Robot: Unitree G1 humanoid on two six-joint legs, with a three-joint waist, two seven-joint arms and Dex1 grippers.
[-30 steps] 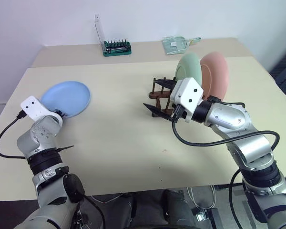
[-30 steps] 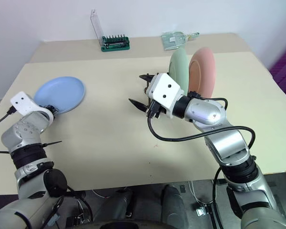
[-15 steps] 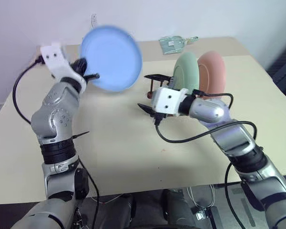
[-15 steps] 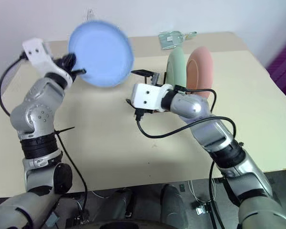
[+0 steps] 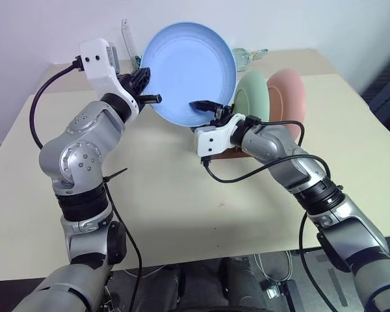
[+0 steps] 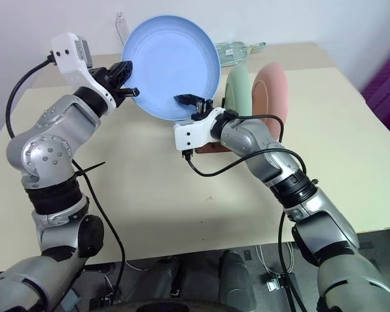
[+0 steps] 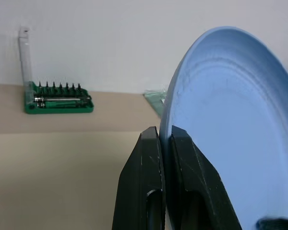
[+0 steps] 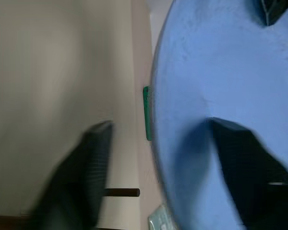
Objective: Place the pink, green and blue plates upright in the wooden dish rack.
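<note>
The blue plate [image 5: 190,71] has a round side that spreads far wider than the open fingers, so my right gripper needs to grab the plate by its thin free rim [image 5: 199,123] next.
My left gripper [image 5: 151,91] is shut on the rim of the blue plate [image 5: 190,71] and holds it upright in the air, its hollow face towards me. The two fingers [image 7: 149,158] clamp the plate's edge. My right gripper [image 5: 207,109] is open at the plate's lower rim, with one finger [image 8: 240,163] across the blue face and the other [image 8: 81,177] off to its far side. The green plate [image 5: 255,97] and pink plate [image 5: 287,97] stand upright in the wooden dish rack [image 6: 211,148], which my right hand mostly hides.
A green holder of screwdriver bits [image 7: 57,98] with a clear lid [image 5: 126,39] stands at the back of the far table. A clear plastic pack [image 6: 237,47] lies near it. The cream table [image 5: 169,214] stretches in front of the rack.
The left gripper lifted the blue plate off the table and carried it up and to the right. The right gripper rolled and moved onto the plate's lower rim.
</note>
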